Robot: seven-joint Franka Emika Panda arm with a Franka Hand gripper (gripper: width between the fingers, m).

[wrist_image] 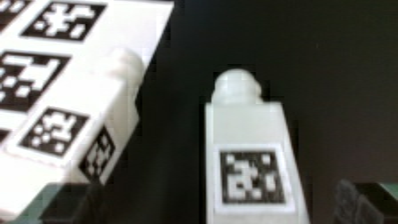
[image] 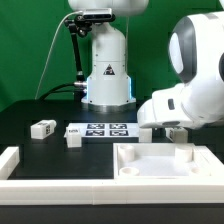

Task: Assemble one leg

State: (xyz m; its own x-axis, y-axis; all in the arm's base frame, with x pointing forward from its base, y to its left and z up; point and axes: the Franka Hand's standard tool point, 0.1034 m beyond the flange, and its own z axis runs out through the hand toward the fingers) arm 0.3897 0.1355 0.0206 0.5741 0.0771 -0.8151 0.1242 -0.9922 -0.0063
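Observation:
The leg's round peg has to stay free to go into the white tray-shaped piece, so my gripper will grab the leg by its square-tagged body (wrist_image: 253, 178) next.
In the wrist view, a small white leg (wrist_image: 246, 150) lies on the black table with its square tag facing up, next to the marker board (wrist_image: 54, 90). My gripper (wrist_image: 210, 205) is open. Its dark fingertips (wrist_image: 365, 200) show at the two lower corners, one on each side of the leg's near end, not touching it. In the exterior view, the gripper (image: 176, 133) hangs low under the white arm, right of the marker board (image: 100, 130), and a leg (image: 145, 132) shows partly beside it. Two more legs (image: 42, 128) (image: 72, 139) lie left of the board.
A large white tray-shaped piece (image: 160, 172) lies at the front of the exterior view's right, just in front of the gripper. A white raised border (image: 10, 165) runs along the front left. The robot base (image: 107, 70) stands behind the marker board.

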